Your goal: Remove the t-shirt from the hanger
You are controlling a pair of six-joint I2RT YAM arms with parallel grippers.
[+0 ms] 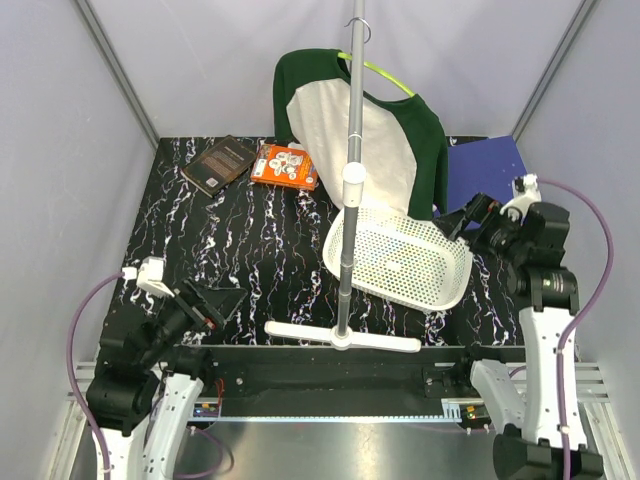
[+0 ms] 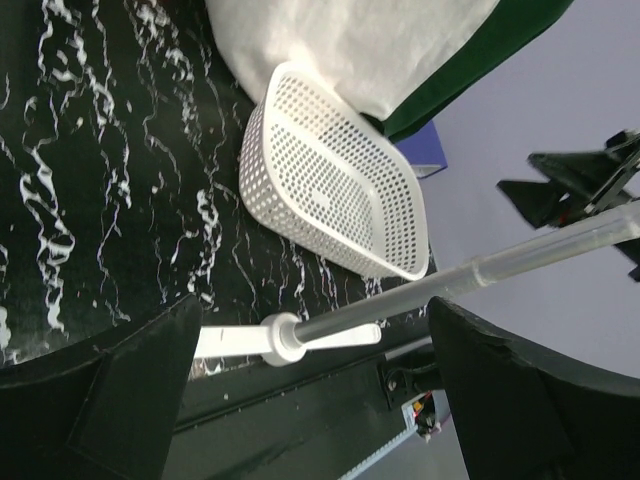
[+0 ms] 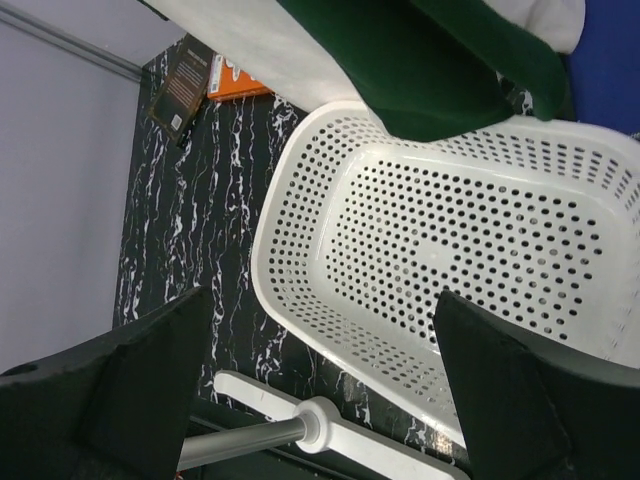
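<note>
I need to grab the lime-green hanger's end nearest the blue folder next with my right gripper, so its hook and other end stay free to unhook and hand over.
The t-shirt [image 1: 345,125], cream body with dark green sleeves, hangs on the lime-green hanger [image 1: 388,79] from the top of the grey pole stand [image 1: 352,170]. Its hem drops behind the white basket [image 1: 400,258]. My left gripper [image 1: 215,305] is open and empty near the front left, apart from the shirt. My right gripper [image 1: 462,220] is open and empty just right of the basket, close to the shirt's green sleeve. The left wrist view shows the shirt [image 2: 350,50] and basket [image 2: 330,180] past my open gripper [image 2: 310,400]. The right wrist view shows the sleeve [image 3: 440,70] over the basket [image 3: 450,230] beyond my open gripper [image 3: 320,390].
The stand's white base bar [image 1: 342,336] lies at the front middle of the black marbled table [image 1: 250,240]. A dark book [image 1: 220,163] and an orange book [image 1: 285,165] lie at the back left. A blue folder [image 1: 485,165] is at the back right. Grey walls enclose the table.
</note>
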